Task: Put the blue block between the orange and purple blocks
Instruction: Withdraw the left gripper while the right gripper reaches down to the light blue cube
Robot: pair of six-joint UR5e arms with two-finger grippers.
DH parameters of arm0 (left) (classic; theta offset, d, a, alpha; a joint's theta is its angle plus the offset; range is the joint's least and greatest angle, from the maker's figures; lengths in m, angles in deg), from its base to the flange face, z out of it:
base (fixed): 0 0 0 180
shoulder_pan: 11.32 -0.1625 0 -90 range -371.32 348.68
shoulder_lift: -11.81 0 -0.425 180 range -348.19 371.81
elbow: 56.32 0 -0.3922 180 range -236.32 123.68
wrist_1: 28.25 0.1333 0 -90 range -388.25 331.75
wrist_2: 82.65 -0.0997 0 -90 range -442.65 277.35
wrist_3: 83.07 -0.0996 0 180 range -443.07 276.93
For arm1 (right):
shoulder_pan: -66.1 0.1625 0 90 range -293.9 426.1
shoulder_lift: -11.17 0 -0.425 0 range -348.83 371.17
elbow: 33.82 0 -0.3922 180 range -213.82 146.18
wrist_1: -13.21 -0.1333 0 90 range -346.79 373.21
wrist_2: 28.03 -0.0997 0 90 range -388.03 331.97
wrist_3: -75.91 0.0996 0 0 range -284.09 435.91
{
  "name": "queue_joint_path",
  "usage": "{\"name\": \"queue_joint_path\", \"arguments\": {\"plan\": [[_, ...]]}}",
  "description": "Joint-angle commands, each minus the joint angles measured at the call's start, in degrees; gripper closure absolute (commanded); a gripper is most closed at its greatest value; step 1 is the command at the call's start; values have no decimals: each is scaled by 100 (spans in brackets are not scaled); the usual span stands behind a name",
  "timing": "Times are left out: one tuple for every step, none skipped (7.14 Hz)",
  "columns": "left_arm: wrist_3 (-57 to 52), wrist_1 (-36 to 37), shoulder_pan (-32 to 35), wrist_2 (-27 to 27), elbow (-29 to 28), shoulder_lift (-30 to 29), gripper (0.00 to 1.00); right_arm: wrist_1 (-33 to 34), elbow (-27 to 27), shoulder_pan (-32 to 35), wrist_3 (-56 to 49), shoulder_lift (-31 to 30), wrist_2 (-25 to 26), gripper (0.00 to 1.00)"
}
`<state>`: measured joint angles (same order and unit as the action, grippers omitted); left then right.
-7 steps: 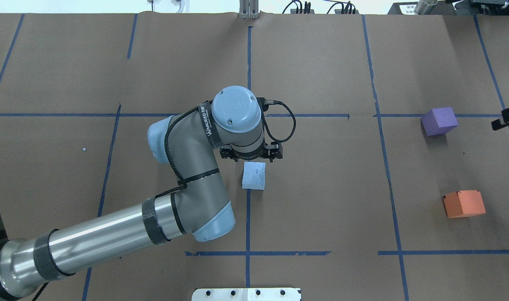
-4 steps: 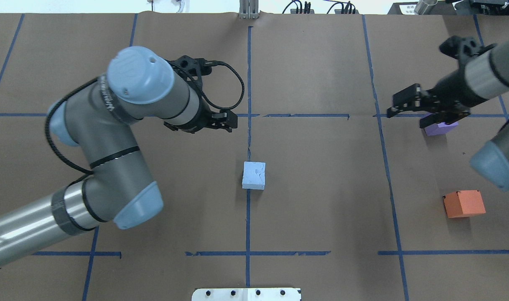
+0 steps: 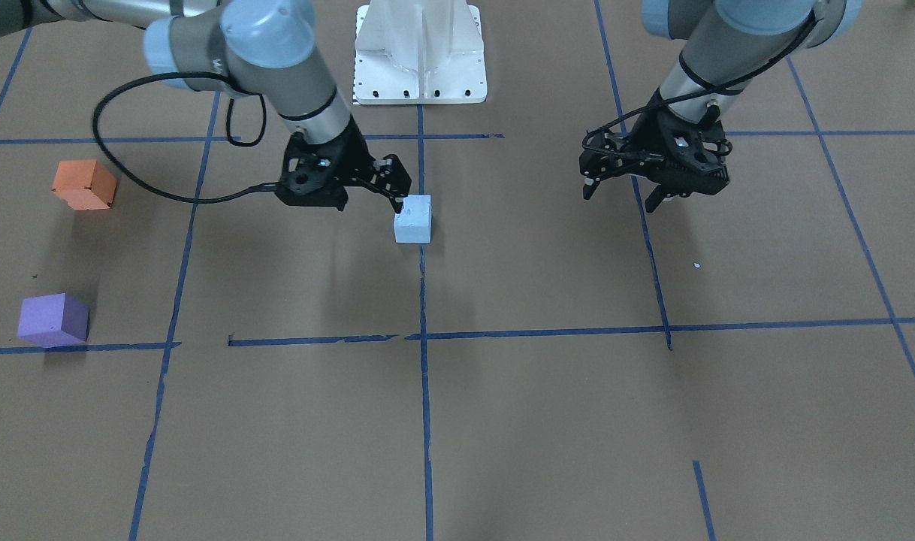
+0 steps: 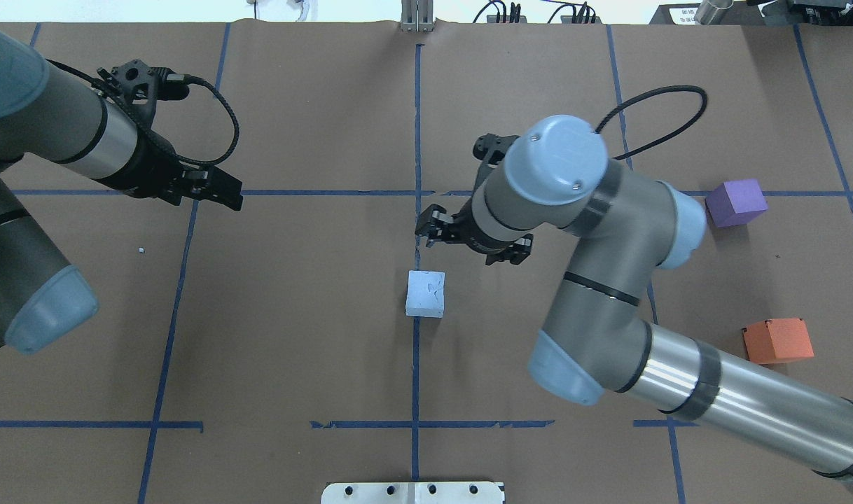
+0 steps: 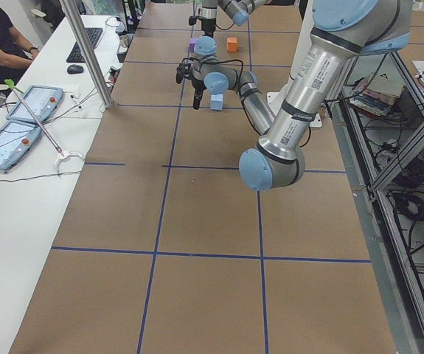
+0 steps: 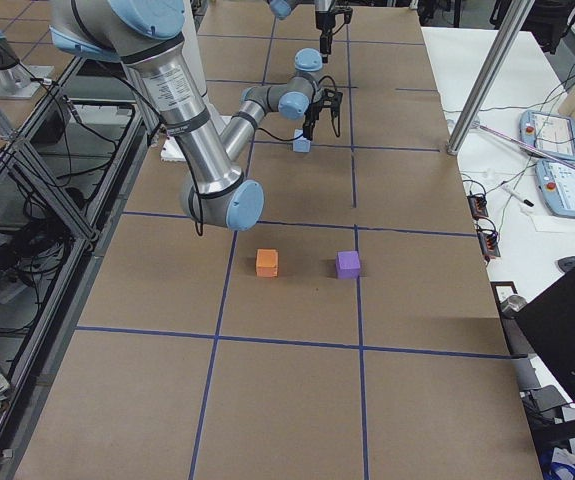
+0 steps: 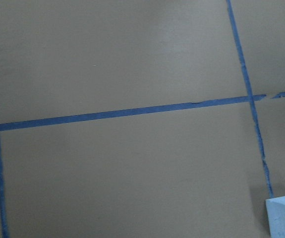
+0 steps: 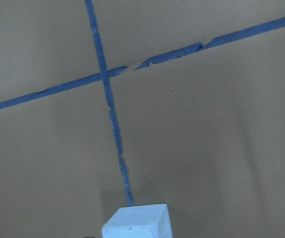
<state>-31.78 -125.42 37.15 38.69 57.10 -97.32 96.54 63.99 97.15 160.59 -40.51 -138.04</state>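
The light blue block needs to go between the orange and purple blocks, so my right gripper will next grab the blue block by its body [image 3: 413, 219] [image 8: 136, 222].
The light blue block [image 4: 425, 294] lies on the brown table at the centre tape line; it also shows in the front view [image 3: 413, 219] and at the bottom of both wrist views [image 8: 137, 222] [image 7: 283, 215]. My right gripper [image 4: 432, 227] [image 3: 396, 186] is open and empty, hovering just above and beside it without touching. The purple block [image 4: 736, 203] [image 3: 53, 320] and the orange block [image 4: 778, 341] [image 3: 86, 185] sit apart at the far right with a bare gap between them. My left gripper [image 4: 227, 192] [image 3: 621, 192] is open and empty, far left of the blue block.
Blue tape lines [image 4: 416, 140] grid the table. The white robot base plate [image 4: 412, 492] [image 3: 420, 52] is at the near edge. A side bench with tablets [image 5: 20, 118] and a seated operator lies beyond the table's far edge.
My left gripper has pulled away from the blue block to the far left. My right arm has swung in from the right, past the purple block, to above the blue block. The block has not moved.
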Motion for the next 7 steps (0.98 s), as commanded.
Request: {"name": "queue_joint_path", "arguments": {"plan": [[-119,-3,84,39,40,164,0,175,-596,-396,-256,474,460,1],[-110,-3,84,39,75,164,0,201,-658,-537,-606,457,768,2],[-110,-3,84,39,75,164,0,192,-832,-556,-967,466,797,3],[-110,5,84,39,101,164,0,166,-1026,-608,-1188,466,823,3],[-110,6,84,39,110,164,0,131,-1123,-669,-1190,457,832,3],[-110,6,84,39,110,164,0,131,-1107,-670,-1181,483,824,42],[-110,6,84,39,110,164,0,113,-1098,-661,-1207,466,806,88]]}}
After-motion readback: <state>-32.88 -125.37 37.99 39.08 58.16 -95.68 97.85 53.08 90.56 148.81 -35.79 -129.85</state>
